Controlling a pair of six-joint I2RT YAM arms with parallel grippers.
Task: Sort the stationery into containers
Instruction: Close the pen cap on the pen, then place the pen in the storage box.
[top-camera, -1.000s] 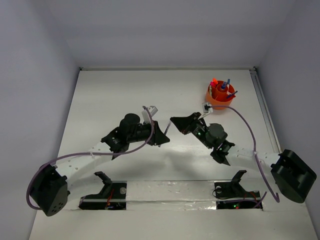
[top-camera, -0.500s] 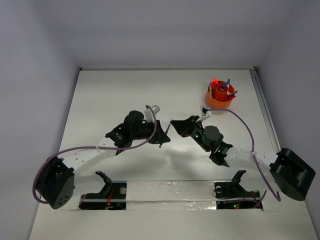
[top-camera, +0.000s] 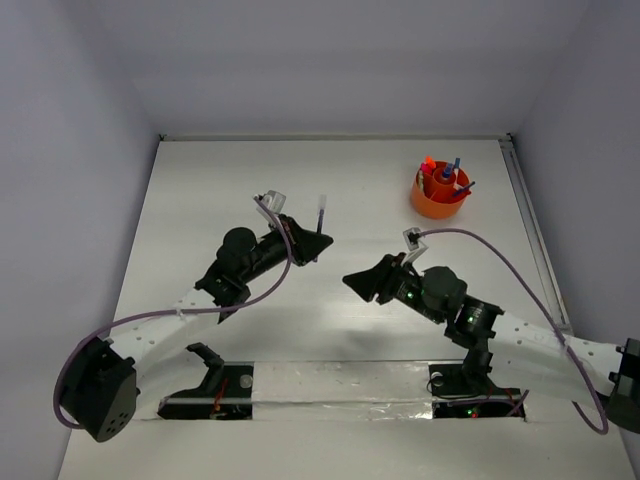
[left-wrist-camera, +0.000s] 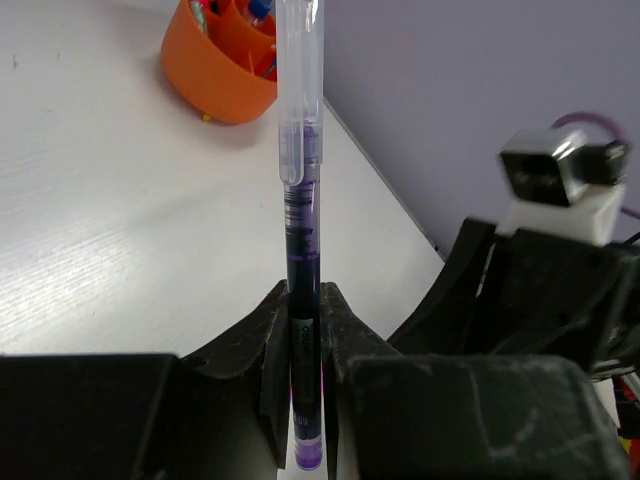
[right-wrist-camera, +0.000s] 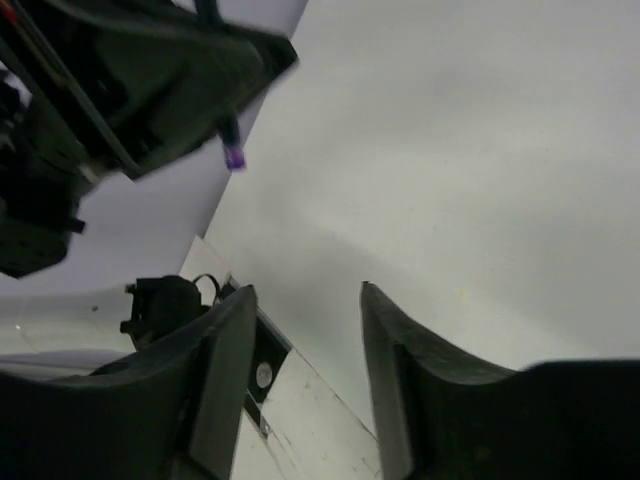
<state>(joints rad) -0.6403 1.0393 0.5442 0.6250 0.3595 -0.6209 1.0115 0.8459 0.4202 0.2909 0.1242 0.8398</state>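
I should grab the pen next with my right gripper by its clear cap (top-camera: 322, 203). The pen's purple end then stays free to go into the orange cup (top-camera: 441, 190).
My left gripper (top-camera: 316, 240) is shut on a dark purple pen (left-wrist-camera: 301, 230) with a clear cap. The pen (top-camera: 321, 214) sticks out past the fingertips, lifted above the table and pointing toward the back. In the left wrist view the pen points at the orange cup (left-wrist-camera: 218, 62). The orange cup (top-camera: 441, 190) stands at the back right and holds several pens and markers. My right gripper (top-camera: 357, 281) is open and empty, right of the left gripper, above the middle of the table. In the right wrist view (right-wrist-camera: 305, 300) the pen's purple end (right-wrist-camera: 234, 157) shows under the left gripper.
The white table (top-camera: 220, 190) has walls at the back and both sides. A metal rail (top-camera: 525, 200) runs along the right edge. The arm bases and a taped strip (top-camera: 340, 385) lie along the near edge.
My left gripper has lifted and swung toward the back with the purple pen, now pointing up-table. My right gripper has drawn back toward the near edge, away from the left one.
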